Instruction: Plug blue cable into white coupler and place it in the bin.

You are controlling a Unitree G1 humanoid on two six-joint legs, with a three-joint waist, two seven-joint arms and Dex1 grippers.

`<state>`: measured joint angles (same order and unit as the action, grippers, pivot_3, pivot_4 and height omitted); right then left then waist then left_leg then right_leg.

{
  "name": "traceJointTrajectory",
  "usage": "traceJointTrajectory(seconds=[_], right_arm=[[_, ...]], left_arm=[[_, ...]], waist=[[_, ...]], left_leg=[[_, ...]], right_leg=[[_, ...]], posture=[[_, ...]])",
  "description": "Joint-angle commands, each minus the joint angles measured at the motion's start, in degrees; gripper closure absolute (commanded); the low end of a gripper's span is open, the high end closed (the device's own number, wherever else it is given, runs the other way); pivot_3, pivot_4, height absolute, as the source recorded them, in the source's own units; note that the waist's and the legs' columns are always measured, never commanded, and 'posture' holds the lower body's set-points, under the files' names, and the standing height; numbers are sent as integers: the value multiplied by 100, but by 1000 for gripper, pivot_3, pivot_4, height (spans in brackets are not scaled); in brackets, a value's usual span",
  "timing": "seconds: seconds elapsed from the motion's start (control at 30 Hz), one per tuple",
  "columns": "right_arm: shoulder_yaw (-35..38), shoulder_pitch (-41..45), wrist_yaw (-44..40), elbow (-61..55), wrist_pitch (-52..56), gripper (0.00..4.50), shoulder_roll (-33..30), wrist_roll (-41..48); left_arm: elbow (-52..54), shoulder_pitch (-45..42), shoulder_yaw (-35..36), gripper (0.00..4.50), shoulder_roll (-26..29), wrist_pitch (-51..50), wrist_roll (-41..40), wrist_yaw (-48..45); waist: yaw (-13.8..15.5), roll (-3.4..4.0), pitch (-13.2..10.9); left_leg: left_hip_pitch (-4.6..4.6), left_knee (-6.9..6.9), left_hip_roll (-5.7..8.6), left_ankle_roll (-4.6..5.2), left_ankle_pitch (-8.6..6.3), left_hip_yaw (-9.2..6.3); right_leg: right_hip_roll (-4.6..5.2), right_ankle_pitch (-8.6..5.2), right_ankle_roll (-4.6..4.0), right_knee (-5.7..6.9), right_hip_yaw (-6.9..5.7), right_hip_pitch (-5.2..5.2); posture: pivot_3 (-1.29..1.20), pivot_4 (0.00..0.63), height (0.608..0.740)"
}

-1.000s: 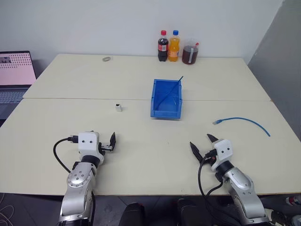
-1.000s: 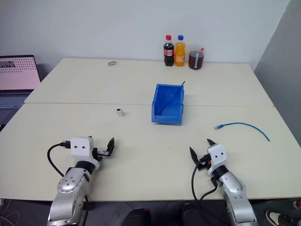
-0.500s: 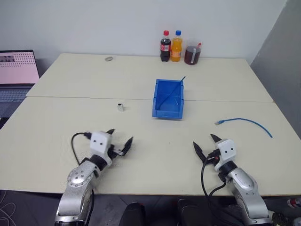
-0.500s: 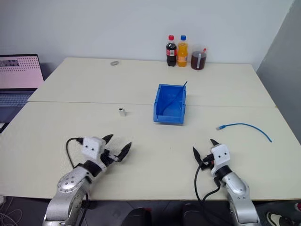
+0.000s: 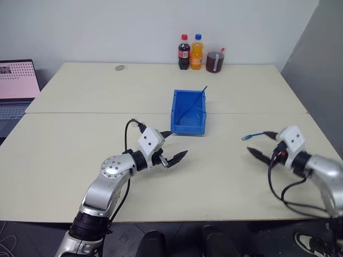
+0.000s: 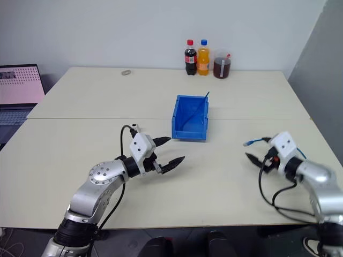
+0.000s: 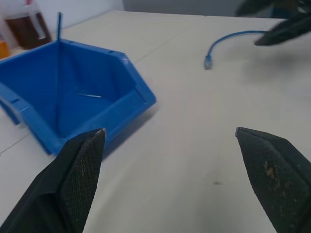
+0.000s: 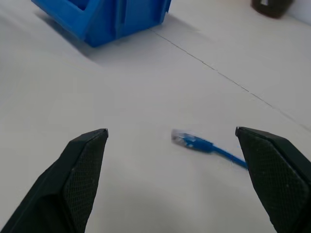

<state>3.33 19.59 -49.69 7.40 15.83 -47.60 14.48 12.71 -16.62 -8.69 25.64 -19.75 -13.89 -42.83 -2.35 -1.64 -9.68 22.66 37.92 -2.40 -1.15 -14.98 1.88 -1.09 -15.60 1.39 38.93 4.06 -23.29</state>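
My right gripper should go about 5 cm toward the blue cable's plug and about 2 cm down before it closes on the cable. My fingers are above the cable, so they would miss it if I closed now.
The blue cable (image 5: 256, 135) lies on the table at the right, its clear plug (image 8: 183, 139) pointing toward the middle. My right gripper (image 5: 262, 145) hovers open above the cable, short of the plug, and covers the cable's far part. The plug lies beyond the tips of its spread fingers without touching them. The blue bin (image 5: 187, 128) stands open at mid-table with a thin dark blue strand inside. Just in front of the bin, my left gripper (image 5: 174, 145) is open and empty, pointing right toward the cable. The white coupler is hidden.
Two drink bottles (image 5: 184, 52) and a jar of brown liquid (image 5: 216, 61) stand at the table's far edge. A small ring (image 5: 120, 67) lies at the far left. A laptop (image 5: 16, 85) sits off the left side. A seam crosses the table under the bin.
My left gripper swung up and right from the near left to the bin's front. The right gripper rose and moved right to the blue cable. Both stayed open.
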Motion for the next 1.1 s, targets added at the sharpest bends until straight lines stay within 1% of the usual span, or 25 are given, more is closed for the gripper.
traceJointTrajectory(seconds=[0.03,0.1,0.13,0.23,0.4,0.5,0.6,0.67,0.73,0.83,0.87,0.93,1.03,1.07,1.1], right_arm=[[-847,1268,-1076,1698,-351,32,-302,-814],[-1230,1959,-1460,2561,-484,32,-262,-1157],[-1389,2278,-1598,2969,-597,32,-208,-1335],[-1734,3174,-1936,4144,-760,32,54,-1700],[-2014,3949,-2094,5366,-1175,32,369,-2203],[-2128,4247,-2195,5901,-1144,32,544,-2439],[-2174,4410,-2221,6245,-1072,585,662,-2621],[-2157,4442,-2203,6345,-1149,1052,693,-2694],[-2147,4434,-2173,6385,-1269,1717,748,-2755],[-2115,4403,-2240,6398,-1344,2509,804,-2799],[-2107,4398,-2253,6400,-1357,2645,810,-2807],[-2090,4389,-2283,6394,-1394,3112,821,-2806],[-2036,4359,-2564,6213,-1682,3849,813,-2709],[-1995,4341,-2719,6105,-1819,4215,809,-2635],[-1966,4330,-2816,6041,-1904,4398,806,-2588]], left_arm=[[34,-171,-95,0,-19,36,-94,-212],[-2,-213,-148,0,-70,67,-60,-227],[-30,-227,-172,0,-92,93,-38,-231],[-59,-310,-212,0,-122,84,-17,-236],[29,-429,-241,0,-100,-23,-32,-233],[164,-487,-260,0,-60,-139,-28,-213],[317,-541,-265,0,-32,-300,-34,-187],[365,-561,-263,0,-24,-368,-32,-177],[424,-571,-258,0,-11,-437,-18,-162],[486,-576,-268,0,1,-506,-3,-147],[498,-576,-269,0,1,-521,-1,-145],[526,-569,-274,0,9,-550,1,-147],[568,-480,-237,0,99,-577,22,-173],[578,-411,-193,0,165,-585,28,-185],[584,-365,-162,0,209,-590,30,-191]], waist=[[-1,-3,-2],[16,3,-12],[12,2,-13],[11,7,-21],[19,6,-24],[39,6,-24],[42,7,-24],[42,7,-24],[41,8,-24],[41,8,-24],[41,8,-24],[40,8,-24],[35,8,-24],[33,8,-24],[28,8,-24]], left_leg=[[5,-2,-6,0,0,-5],[6,-1,-7,0,-1,-2],[13,-1,-11,0,-1,-6],[19,-3,-15,0,-1,-6],[24,-1,-15,0,-1,-1],[25,-1,-13,0,-1,-1],[24,1,-13,-1,-1,-2],[23,3,-14,-1,-1,-2],[19,4,-14,-1,0,-4],[17,4,-14,-1,0,-4],[18,5,-14,-1,0,-4],[16,5,-14,-1,0,-3],[15,5,-14,-1,0,-3],[15,5,-14,-1,0,-3],[15,5,-15,-1,0,-3]], right_leg=[[0,-5,-8,-1,0,2],[-9,-3,-16,0,1,-5],[2,9,-38,1,1,-5],[11,10,-40,-1,3,-12],[21,10,-37,-3,2,-15],[25,10,-37,-2,1,-15],[25,11,-37,1,0,-15],[25,11,-37,4,-1,-15],[25,11,-36,4,-2,-11],[24,12,-35,5,-2,-10],[24,12,-35,5,-3,-9],[24,12,-35,5,-2,-8],[24,12,-35,6,-2,-8],[24,12,-35,7,-2,-8],[23,12,-35,6,-2,-8]], posture=[[0,150,740],[0,150,740],[0,150,740],[0,150,740],[0,150,740],[0,150,740],[0,150,740],[0,150,740],[0,150,740],[0,150,740],[0,150,740],[0,150,740],[0,150,740],[0,150,740],[0,150,740]])
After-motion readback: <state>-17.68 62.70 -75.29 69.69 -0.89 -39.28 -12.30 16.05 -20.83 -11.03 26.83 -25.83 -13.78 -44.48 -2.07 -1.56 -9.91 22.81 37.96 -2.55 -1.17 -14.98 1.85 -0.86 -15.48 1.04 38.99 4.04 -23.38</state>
